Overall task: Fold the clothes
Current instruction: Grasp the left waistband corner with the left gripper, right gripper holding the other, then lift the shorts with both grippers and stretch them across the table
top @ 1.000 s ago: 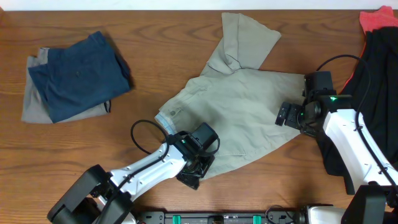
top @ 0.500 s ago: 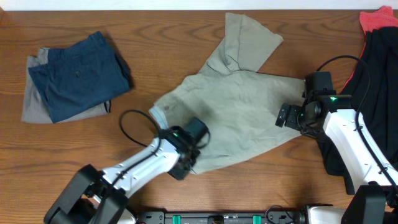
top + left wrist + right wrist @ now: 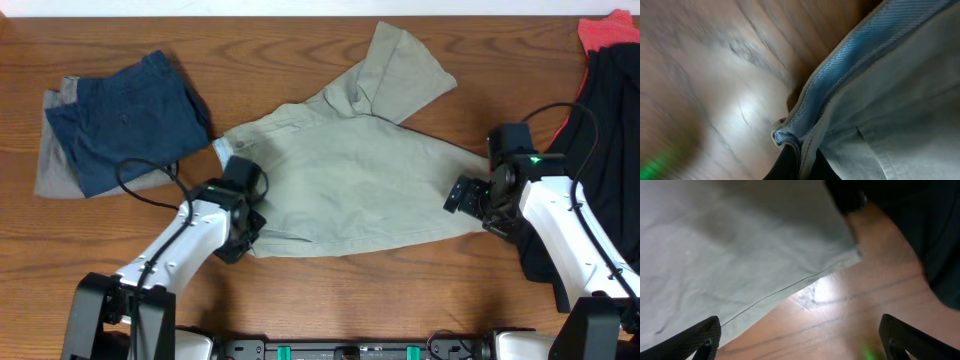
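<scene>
The right gripper grabs the khaki shorts' near hem corner (image 3: 482, 230) (image 3: 853, 258) next, opposite the held waistband, to spread and fold that leg.
The clothes in play are large khaki shorts (image 3: 350, 185), spread flat across the middle of the table with one leg reaching toward the far edge. My left gripper (image 3: 240, 232) is shut on their lower-left waistband edge. In the left wrist view the blue-lined waistband (image 3: 840, 85) runs down into the closed fingers (image 3: 802, 162). My right gripper (image 3: 465, 193) stands open at the shorts' right edge. In the right wrist view its fingers (image 3: 805, 345) straddle bare wood beside the khaki hem (image 3: 730, 245) and hold nothing.
Folded navy shorts (image 3: 125, 125) lie on a grey piece (image 3: 50, 165) at the far left. A black garment (image 3: 600, 130) with a red part (image 3: 608, 30) lies along the right edge, under my right arm, and shows dark (image 3: 920, 225) in the right wrist view.
My left gripper shut on the waistband and dragged it left and away from the front edge, which pulled the shorts flatter. My right arm barely shifted.
</scene>
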You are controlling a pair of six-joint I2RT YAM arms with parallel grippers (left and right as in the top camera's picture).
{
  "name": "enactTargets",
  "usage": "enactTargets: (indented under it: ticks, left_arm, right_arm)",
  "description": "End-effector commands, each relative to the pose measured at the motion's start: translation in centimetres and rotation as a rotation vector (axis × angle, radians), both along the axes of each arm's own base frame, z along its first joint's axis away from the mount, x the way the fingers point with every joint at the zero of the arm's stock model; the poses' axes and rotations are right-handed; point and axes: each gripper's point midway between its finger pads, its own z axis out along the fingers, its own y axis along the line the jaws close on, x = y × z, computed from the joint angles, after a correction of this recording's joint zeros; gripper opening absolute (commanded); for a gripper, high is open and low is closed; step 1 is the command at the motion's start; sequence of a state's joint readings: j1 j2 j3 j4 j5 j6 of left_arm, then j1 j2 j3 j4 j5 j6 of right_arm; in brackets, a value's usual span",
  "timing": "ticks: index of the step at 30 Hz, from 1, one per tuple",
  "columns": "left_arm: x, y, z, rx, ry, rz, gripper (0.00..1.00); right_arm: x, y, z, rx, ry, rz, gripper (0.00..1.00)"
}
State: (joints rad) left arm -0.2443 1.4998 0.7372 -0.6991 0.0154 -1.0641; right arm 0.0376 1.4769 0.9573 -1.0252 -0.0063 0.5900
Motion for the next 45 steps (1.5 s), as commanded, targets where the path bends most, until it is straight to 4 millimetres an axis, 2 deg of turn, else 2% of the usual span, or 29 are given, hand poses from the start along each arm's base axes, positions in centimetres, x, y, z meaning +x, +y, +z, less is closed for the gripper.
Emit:
enactTargets:
  ticks: [1, 5, 12, 15, 16, 20, 22, 23, 26, 29, 32, 35, 40, 45]
  left_arm:
    - [0.0, 2.2, 0.1, 0.053, -0.001, -0.020, 0.06]
    - [-0.4, 3.1, 0.1, 0.056, 0.021, -0.029, 0.06]
    - [-1.3, 3.2, 0.1, 0.062, 0.060, -0.037, 0.06]
    - [-1.5, 3.2, 0.1, 0.063, 0.067, -0.042, 0.06]
    - [-1.4, 3.2, 0.1, 0.063, 0.067, -0.057, 0.06]
    - [-1.2, 3.2, 0.2, 0.062, 0.065, -0.126, 0.06]
    - [-0.8, 3.1, 0.6, 0.062, 0.054, -0.191, 0.06]
    - [-0.5, 3.1, 0.8, 0.062, 0.044, -0.215, 0.06]
    - [0.6, 2.9, 2.1, 0.062, -0.007, -0.259, 0.06]
    - [2.2, 2.7, 4.2, 0.068, -0.094, -0.293, 0.06]
    - [3.9, 2.7, 6.9, 0.086, -0.200, -0.328, 0.06]
    - [5.8, 2.4, 10.8, 0.108, -0.332, -0.415, 0.06]
    - [8.6, 2.0, 19.4, 0.161, -0.581, -0.503, 0.06]
    - [10.3, 1.7, 29.7, 0.214, -0.858, -0.513, 0.06]
  right_arm:
    - [-1.2, -0.2, -0.6, 0.001, 0.036, -0.072, 0.99]
    - [-2.4, 0.5, -1.7, 0.042, 0.072, -0.076, 0.99]
    - [-3.6, 0.1, -4.9, 0.017, 0.064, -0.159, 0.99]
    - [-3.7, 0.1, -5.8, 0.020, 0.046, -0.186, 0.93]
    - [-3.6, 0.1, -6.1, 0.020, 0.038, -0.190, 0.86]
    - [-2.3, 0.1, -6.3, 0.027, -0.023, -0.185, 0.33]
    - [-1.2, 0.2, -6.2, 0.033, -0.069, -0.180, 0.10]
    - [-0.5, 0.2, -6.1, 0.036, -0.096, -0.165, 0.01]
    - [1.5, 0.6, -5.3, 0.056, -0.163, -0.108, 0.01]
    - [3.6, 1.1, -3.3, 0.077, -0.223, -0.019, 0.01]
    - [5.4, 1.6, -0.6, 0.096, -0.276, 0.047, 0.01]
    - [7.4, 1.9, 3.8, 0.097, -0.364, 0.112, 0.01]
    - [9.4, 2.0, 12.8, 0.074, -0.543, 0.183, 0.01]
    - [10.0, 1.6, 21.9, 0.020, -0.733, 0.239, 0.01]
